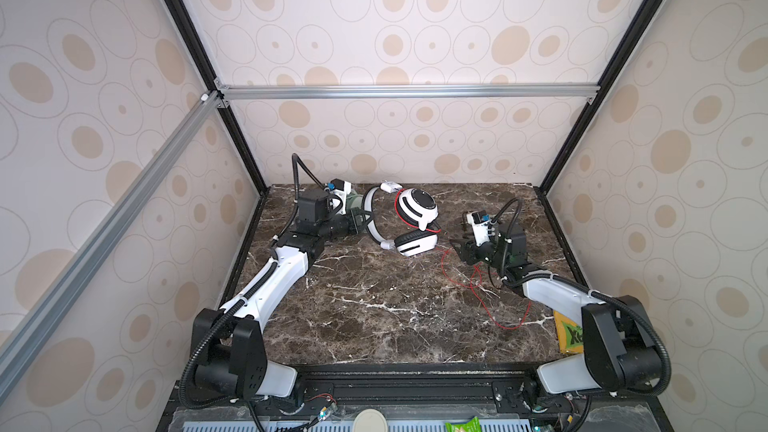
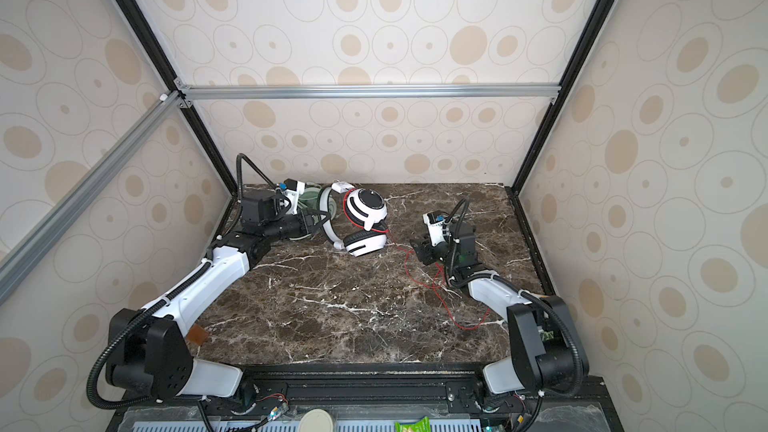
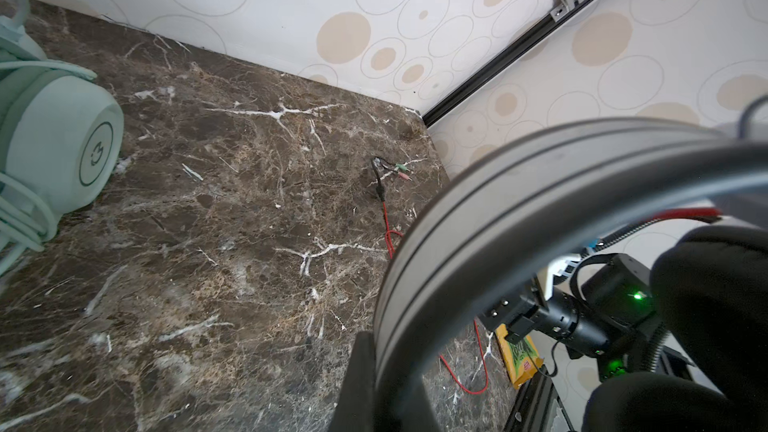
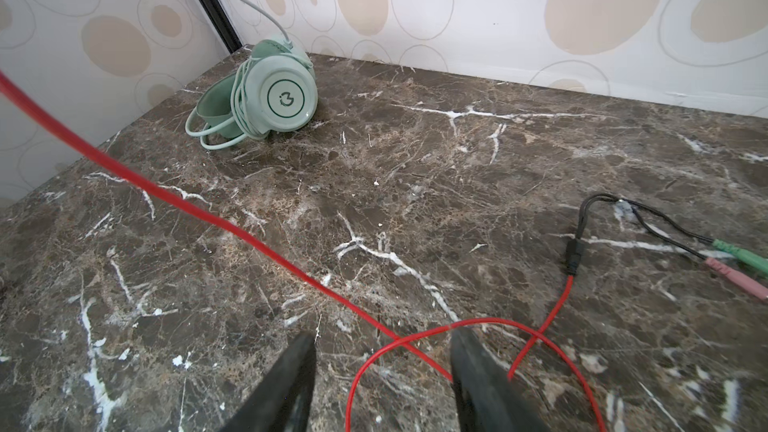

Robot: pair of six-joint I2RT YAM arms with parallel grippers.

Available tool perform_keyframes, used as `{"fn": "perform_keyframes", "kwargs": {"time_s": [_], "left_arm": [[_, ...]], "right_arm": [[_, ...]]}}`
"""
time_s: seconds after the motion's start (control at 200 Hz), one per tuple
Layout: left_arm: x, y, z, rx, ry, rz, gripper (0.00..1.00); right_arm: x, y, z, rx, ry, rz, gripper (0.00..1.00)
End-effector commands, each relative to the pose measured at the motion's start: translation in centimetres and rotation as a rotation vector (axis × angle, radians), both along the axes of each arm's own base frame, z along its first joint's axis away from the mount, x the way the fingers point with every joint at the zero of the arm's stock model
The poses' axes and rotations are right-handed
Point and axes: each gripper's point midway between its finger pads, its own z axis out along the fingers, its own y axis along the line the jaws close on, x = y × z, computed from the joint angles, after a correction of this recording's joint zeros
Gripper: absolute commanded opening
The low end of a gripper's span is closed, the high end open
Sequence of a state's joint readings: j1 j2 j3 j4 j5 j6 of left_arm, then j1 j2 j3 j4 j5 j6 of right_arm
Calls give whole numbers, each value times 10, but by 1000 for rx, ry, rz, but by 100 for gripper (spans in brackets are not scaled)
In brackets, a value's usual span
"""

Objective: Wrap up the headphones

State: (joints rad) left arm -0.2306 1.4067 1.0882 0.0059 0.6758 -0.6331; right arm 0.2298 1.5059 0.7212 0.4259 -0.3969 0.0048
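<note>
I need to grab the red cable (image 4: pixel 232 226) next with my right gripper, along its loose part between headphones and plugs, so length stays free to wrap the headphones.
The white-and-black headphones (image 1: pixel 415 205) (image 2: pixel 365 205) hang in the air above the marble table. My left gripper (image 1: pixel 360 218) (image 2: pixel 318 220) (image 3: pixel 386 388) is shut on their headband (image 3: pixel 498 184). Their thin red cable (image 1: pixel 486 309) (image 2: pixel 446 305) (image 4: pixel 232 226) trails loose over the table to the right, ending in green and pink plugs (image 4: pixel 735 261) (image 3: pixel 401 172). My right gripper (image 1: pixel 459 249) (image 2: pixel 417 249) (image 4: pixel 380 336) is open low over the table, with red cable loops lying between its fingers. The mint-green headphones (image 4: pixel 286 97) (image 3: pixel 58 151) sit in the back left corner, cable wound round them, partly hidden behind my left wrist in both top views.
A yellow packet (image 1: pixel 567 334) (image 3: pixel 519 355) lies at the table's right front edge beside the right arm. A small brown piece (image 2: pixel 197 334) sits by the left arm's base. Patterned walls and black frame posts close in the table on three sides.
</note>
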Motion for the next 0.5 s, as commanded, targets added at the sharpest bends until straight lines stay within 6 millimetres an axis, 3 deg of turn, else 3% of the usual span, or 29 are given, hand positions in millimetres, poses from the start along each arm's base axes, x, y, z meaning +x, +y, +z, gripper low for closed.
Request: {"fn": "perform_keyframes", "kwargs": {"time_s": [0.0, 0.2, 0.495], "left_arm": [[-9, -1, 55, -90, -129, -32, 0], [-12, 2, 63, -100, -149, -29, 0], [-14, 5, 69, -104, -163, -26, 0]], "right_arm": [[13, 13, -4, 11, -29, 65, 53], [10, 43, -15, 60, 58, 248, 48], [10, 67, -18, 68, 47, 332, 46]]}}
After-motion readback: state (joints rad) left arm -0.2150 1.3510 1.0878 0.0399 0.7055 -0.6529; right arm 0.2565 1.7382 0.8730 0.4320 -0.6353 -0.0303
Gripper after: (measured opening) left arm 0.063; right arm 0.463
